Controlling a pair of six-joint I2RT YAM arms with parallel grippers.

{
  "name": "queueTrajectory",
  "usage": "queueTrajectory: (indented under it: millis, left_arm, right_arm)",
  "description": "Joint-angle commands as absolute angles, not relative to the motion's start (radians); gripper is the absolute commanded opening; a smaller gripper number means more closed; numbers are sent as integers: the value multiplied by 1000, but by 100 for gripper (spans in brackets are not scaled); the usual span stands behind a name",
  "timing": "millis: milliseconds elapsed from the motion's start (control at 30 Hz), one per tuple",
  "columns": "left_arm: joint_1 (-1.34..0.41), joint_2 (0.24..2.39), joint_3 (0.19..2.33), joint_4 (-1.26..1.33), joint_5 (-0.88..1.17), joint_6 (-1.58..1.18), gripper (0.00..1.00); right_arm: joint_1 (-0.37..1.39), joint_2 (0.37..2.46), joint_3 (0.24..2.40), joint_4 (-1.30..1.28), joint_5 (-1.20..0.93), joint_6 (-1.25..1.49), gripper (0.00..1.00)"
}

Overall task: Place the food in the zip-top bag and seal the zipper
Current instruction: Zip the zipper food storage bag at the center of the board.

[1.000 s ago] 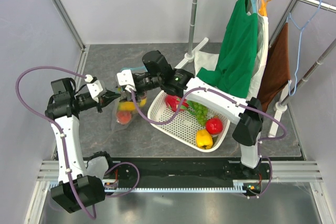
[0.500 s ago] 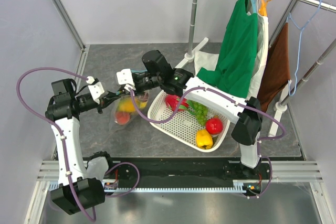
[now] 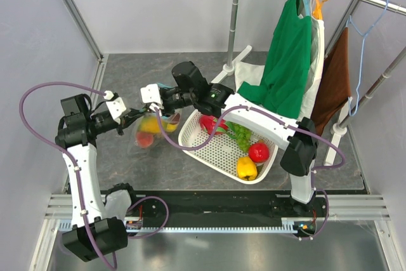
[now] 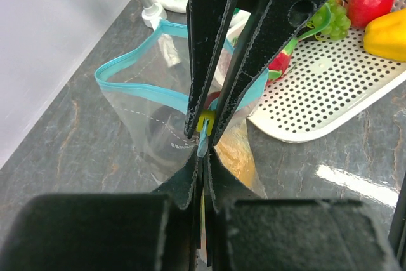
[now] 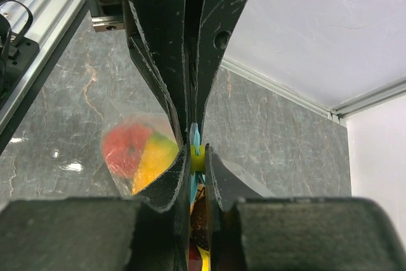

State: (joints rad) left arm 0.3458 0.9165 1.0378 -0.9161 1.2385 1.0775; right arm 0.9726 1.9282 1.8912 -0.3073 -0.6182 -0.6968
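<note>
The slider would run along the zipper if my right gripper moved sideways now. My right gripper is holding the yellow slider [image 4: 206, 120] while my left gripper holds down the zipper strip [image 4: 130, 84].
The clear zip-top bag [image 3: 151, 132] hangs between my two grippers, just left of the basket. Red, orange and yellow food [image 5: 136, 150] sits inside it. My left gripper [image 4: 202, 160] is shut on the teal-blue zipper strip [image 4: 130, 84], which still gapes in a loop beyond the grip. My right gripper [image 5: 197, 153] is shut on the yellow slider [image 5: 198, 157] of the zipper, jaws opposite the left ones. In the top view the left gripper [image 3: 136, 118] and right gripper [image 3: 158, 110] meet at the bag's mouth.
A white perforated basket [image 3: 216, 157] to the right holds a red pepper [image 3: 210, 123], green grapes [image 3: 240, 132], a red fruit [image 3: 258, 152] and a yellow pepper [image 3: 247, 168]. A clothes rack with a green shirt [image 3: 285, 61] stands behind it.
The bag has drifted slightly to the left, while both grippers have stayed almost still. Both grips are unchanged.
</note>
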Motion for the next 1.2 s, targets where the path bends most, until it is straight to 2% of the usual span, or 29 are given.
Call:
queueTrajectory:
  millis: [0,533,700,833,967,1167]
  left_arm:
    - [360,888,1043,-827,1302,1034,2]
    - [364,867,1049,-830,1325,1031,2]
    - [391,882,1071,-782,1335,950,2]
    - [422,871,1043,-594,1348,732,2]
    - [434,842,991,-288,1304,456,2]
    - [440,877,1002,-173,1164,293,2]
  right_arm:
    - [933,1887,1867,-360,-554,-707,0]
    - [907,1898,1884,-379,-523,-686,0]
    - [891,1887,1865,-393,-502,-707,0]
    - [877,1875,1833,-399,-482,-726,0]
    - [853,1876,1836,-408,-465,-721,0]
    - [818,1865,1829,-433,-462,-715,0]
